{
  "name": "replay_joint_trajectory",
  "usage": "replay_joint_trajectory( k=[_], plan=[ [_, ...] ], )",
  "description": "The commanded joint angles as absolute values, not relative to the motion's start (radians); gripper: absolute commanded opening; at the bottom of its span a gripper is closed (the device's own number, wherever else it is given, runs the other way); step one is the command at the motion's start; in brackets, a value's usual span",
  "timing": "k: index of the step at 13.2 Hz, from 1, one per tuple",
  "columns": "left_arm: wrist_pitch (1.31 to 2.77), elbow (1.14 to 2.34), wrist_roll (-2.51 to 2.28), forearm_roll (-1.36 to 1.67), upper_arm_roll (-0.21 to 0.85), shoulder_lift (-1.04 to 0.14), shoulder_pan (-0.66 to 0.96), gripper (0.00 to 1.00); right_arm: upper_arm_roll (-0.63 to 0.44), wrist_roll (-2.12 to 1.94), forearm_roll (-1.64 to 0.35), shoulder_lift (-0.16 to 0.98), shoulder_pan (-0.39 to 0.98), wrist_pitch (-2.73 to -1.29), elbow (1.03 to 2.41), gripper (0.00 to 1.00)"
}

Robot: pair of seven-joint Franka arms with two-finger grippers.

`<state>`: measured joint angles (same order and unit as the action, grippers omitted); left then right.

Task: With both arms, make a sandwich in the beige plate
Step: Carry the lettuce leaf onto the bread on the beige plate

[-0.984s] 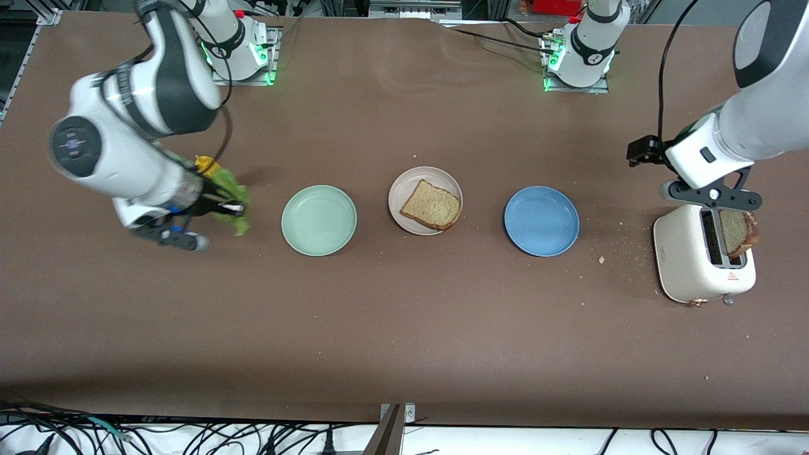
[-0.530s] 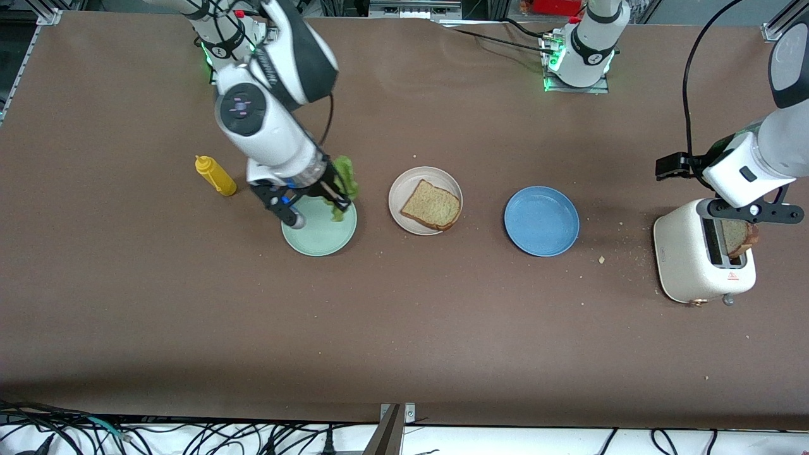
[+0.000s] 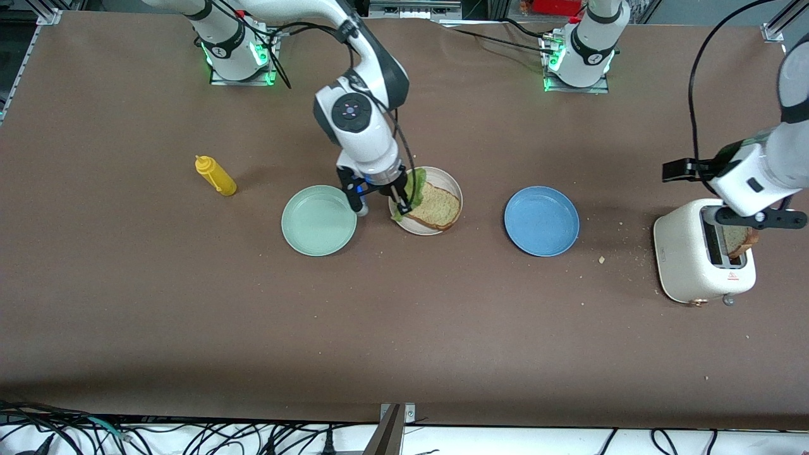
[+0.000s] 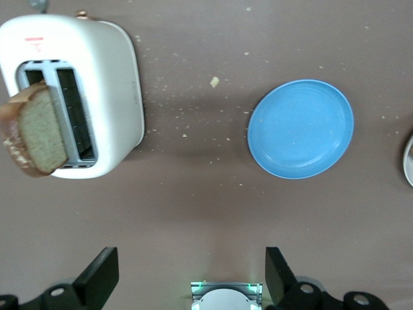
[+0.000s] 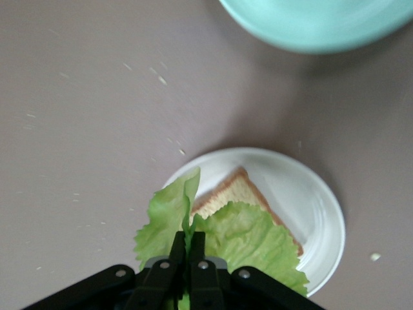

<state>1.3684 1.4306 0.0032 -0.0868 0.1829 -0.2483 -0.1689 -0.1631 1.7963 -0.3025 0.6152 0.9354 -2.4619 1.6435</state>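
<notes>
The left gripper grabs the toaster's bread slice by its crust edge [image 3: 746, 246] next. The slice then goes on top of the lettuce on the beige plate [image 3: 447, 179].
One tan bread slice [image 3: 437, 207] lies on the beige plate [image 3: 447, 179] in the middle of the table. My right gripper [image 3: 398, 201] hangs over that plate's edge on the mint-green plate's side. It is shut on a ruffled green lettuce leaf [image 3: 414, 186]. In the right wrist view the right gripper [image 5: 188, 239] pinches the lettuce [image 5: 248, 240], which partly covers the bread [image 5: 233, 189] on the plate [image 5: 313, 194]. A second slice [image 3: 739, 240] stands in the toaster [image 3: 689, 262]. My left gripper [image 3: 753, 218] hovers open above it, and the slice [image 4: 39, 132] shows apart from the fingers [image 4: 98, 279].
A mint-green plate [image 3: 319, 220] lies beside the beige plate toward the right arm's end. A blue plate [image 3: 541, 220] lies toward the left arm's end. A yellow squeeze bottle [image 3: 215, 175] stands past the mint-green plate. Crumbs lie between the blue plate and the toaster.
My right arm has swung with the lettuce from beside the yellow bottle, across the mint-green plate, to the beige plate. My left gripper has drifted a little over the toaster.
</notes>
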Motion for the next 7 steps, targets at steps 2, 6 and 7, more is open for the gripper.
replay_joint_trajectory(
  k=[2, 6, 7],
  plan=[
    [1.347, 1.388, -0.005, -0.121, 0.170, -0.249, -0.239, 1.00, -0.127, 1.867, -0.311, 0.713, 0.942, -2.490, 1.577, 0.00],
    [1.465, 1.426, 0.008, -0.130, 0.166, -0.267, -0.305, 0.98, -0.112, 1.867, -0.310, 0.730, 0.943, -2.513, 1.577, 0.00],
    [1.500, 1.431, 0.015, -0.132, 0.167, -0.275, -0.342, 0.97, -0.112, 1.865, -0.307, 0.727, 0.943, -2.513, 1.577, 0.21]
  ],
)
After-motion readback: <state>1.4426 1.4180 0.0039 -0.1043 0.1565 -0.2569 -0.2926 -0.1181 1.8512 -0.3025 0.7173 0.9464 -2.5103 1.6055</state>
